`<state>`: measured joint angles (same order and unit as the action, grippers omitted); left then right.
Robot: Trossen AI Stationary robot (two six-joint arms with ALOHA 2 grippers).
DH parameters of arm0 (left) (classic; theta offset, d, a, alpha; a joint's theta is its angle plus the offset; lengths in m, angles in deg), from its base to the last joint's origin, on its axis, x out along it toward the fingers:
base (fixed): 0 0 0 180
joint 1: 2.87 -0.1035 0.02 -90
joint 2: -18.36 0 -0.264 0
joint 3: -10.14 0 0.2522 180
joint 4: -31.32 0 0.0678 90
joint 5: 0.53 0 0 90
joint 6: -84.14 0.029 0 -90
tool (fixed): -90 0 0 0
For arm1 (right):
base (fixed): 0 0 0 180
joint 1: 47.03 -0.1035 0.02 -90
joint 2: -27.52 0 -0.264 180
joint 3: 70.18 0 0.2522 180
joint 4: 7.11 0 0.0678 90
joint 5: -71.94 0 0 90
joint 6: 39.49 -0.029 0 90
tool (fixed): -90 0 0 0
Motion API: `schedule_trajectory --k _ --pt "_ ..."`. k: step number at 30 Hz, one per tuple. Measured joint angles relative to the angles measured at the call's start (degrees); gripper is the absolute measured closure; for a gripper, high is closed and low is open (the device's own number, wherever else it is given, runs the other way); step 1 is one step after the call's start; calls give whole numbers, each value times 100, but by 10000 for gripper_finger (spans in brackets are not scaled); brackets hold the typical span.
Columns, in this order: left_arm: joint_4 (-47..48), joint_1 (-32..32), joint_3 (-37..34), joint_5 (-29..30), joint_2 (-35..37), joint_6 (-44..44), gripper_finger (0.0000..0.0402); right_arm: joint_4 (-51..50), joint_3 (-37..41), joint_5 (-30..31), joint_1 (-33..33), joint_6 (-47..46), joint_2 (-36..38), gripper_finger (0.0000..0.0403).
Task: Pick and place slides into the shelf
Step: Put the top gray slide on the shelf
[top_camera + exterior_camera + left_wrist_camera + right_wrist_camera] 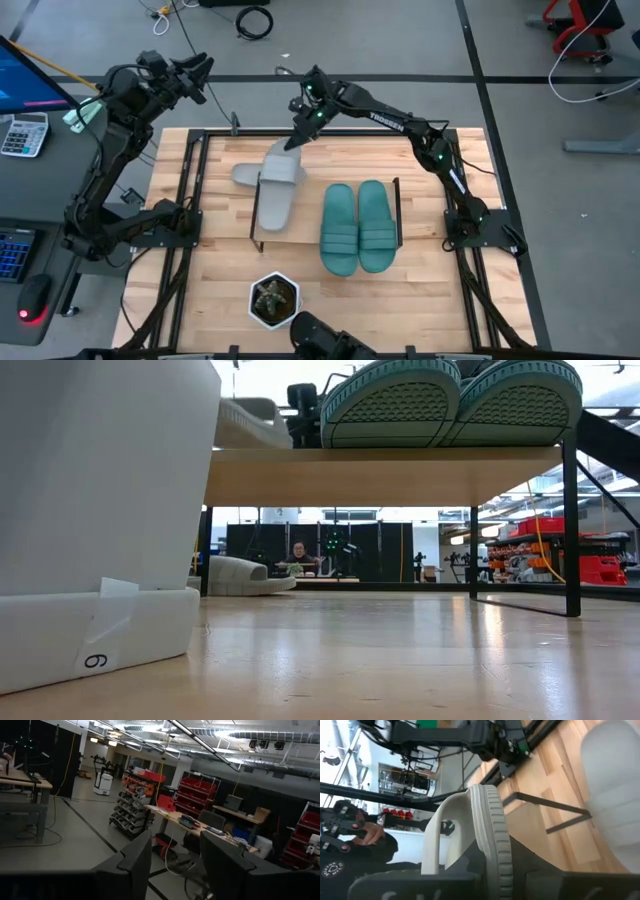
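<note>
My right gripper needs to stay closed on the slide and should lower it about 6 cm before letting go, because the grey slide's sole (pixel 492 862) is still above the shelf board in the right wrist view.
My right gripper (pixel 298 135) is shut on a light grey slide (pixel 277 198) that stretches toward the near edge over the left end of the shelf (pixel 305 238). In the low view this slide (pixel 245 422) shows above the shelf board (pixel 380 472). The teal pair (pixel 357 225) lies on the shelf's right part, soles down. A second grey slide (pixel 243 176) lies on the table beyond the shelf's left leg (pixel 238 575). My left gripper (pixel 175 870) is raised off the table's far left corner (pixel 195 70), open, with nothing between its fingers. My right gripper pinches the grey slide's sole (pixel 492 862) between its two fingers, at the far end next to the strap (pixel 434 835). The fingers (pixel 555 880) come from the far side, slanting down, along the slide. Whether the slide's near end rests on the board, I cannot tell.
A white pot with a plant (pixel 273 300) stands near the table's front edge, large at the left of the low view (pixel 100 510). A calculator (pixel 22 133) lies off the table's left. A person (pixel 298 554) sits in the room behind; another person (pixel 350 840) shows in the right wrist view.
</note>
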<state>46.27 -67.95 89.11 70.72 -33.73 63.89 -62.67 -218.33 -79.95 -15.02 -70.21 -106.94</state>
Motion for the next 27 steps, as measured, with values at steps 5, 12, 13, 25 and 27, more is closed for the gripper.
schedule_trajectory --k 5,12,13,25,27 --pt "0 0 -1 0 0 5 229 -208 0 99 -33 149 -110 359" --pt "0 0 -2 0 0 7 231 -200 0 287 -29 236 -108 359" --pt "0 0 -2 0 0 7 232 -198 0 295 -31 236 -108 359" --pt "85 0 -2 0 0 5 234 -202 0 761 -71 288 -108 359" --pt "87 0 -2 0 0 5 235 -204 0 772 -71 330 -108 359"
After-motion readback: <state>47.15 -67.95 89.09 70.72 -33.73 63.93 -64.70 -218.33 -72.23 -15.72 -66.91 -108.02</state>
